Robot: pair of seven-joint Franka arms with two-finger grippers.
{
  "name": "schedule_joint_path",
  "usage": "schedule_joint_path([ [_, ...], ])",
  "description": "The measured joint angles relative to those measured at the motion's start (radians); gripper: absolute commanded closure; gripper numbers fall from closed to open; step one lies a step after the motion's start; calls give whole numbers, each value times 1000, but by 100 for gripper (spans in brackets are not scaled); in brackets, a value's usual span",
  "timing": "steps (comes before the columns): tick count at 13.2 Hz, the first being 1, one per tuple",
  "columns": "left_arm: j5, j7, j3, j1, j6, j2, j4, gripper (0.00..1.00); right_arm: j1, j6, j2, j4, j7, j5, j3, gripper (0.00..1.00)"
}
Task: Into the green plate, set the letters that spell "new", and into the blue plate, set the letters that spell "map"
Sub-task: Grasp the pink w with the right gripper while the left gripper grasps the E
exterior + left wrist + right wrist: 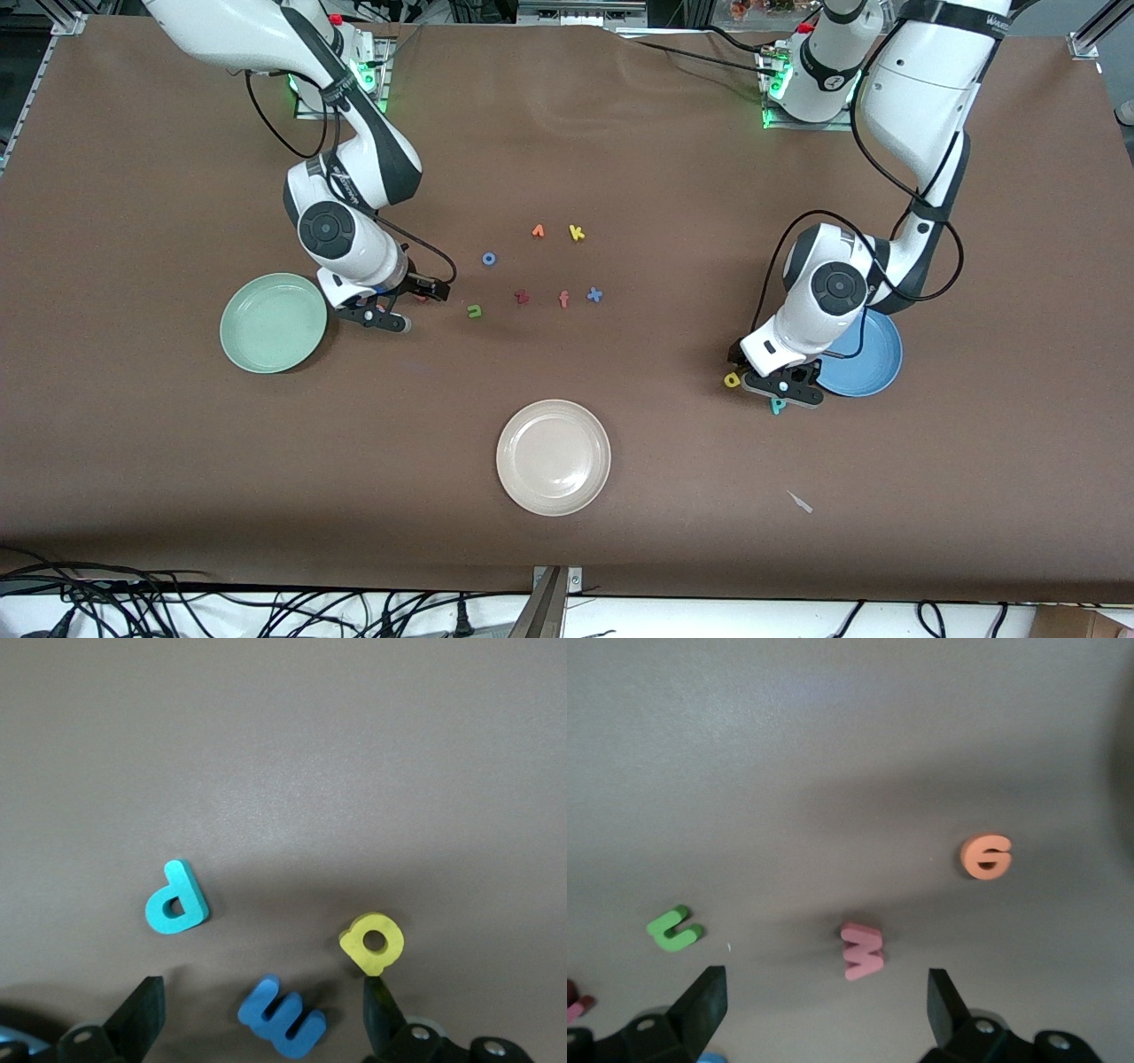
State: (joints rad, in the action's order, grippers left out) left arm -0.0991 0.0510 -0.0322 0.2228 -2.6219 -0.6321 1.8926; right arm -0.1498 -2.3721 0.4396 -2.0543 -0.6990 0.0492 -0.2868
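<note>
I should lower my right gripper first and then close on the w, because its fingers are above the pink w and would miss it now.
My left gripper [783, 386] hangs open just over the table beside the blue plate [875, 358]. In the left wrist view the blue m [282, 1017] lies between the open fingers of the left gripper [262, 1017], untouched, and the yellow a [372, 943] and teal p [177, 899] lie just past the tips. The yellow a [732, 380] and teal p [778, 406] also show from the front. My right gripper [388, 312] is open low beside the green plate [266, 330]. Ahead of the right gripper [824, 1001] lie the pink w [862, 950], orange e [985, 857] and green n [675, 928]. Both plates hold nothing.
Mid-table lie a blue o [488, 259], an orange letter [538, 231], yellow k [577, 233], dark red z [522, 297], red f [563, 299] and blue x [594, 295]. A beige-white plate [554, 456] sits nearer the front camera. A white scrap [800, 502] lies near it.
</note>
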Motion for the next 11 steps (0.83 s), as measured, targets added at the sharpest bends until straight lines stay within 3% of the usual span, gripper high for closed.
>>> schedule_joint_path([
  [8, 0, 0, 10, 2, -5, -7, -4, 15, 0, -214, 20, -111, -1, 56, 0, 1],
  [11, 0, 0, 15, 2, -5, -9, -4, 21, 0, -231, 14, -129, -1, 59, 0, 8],
])
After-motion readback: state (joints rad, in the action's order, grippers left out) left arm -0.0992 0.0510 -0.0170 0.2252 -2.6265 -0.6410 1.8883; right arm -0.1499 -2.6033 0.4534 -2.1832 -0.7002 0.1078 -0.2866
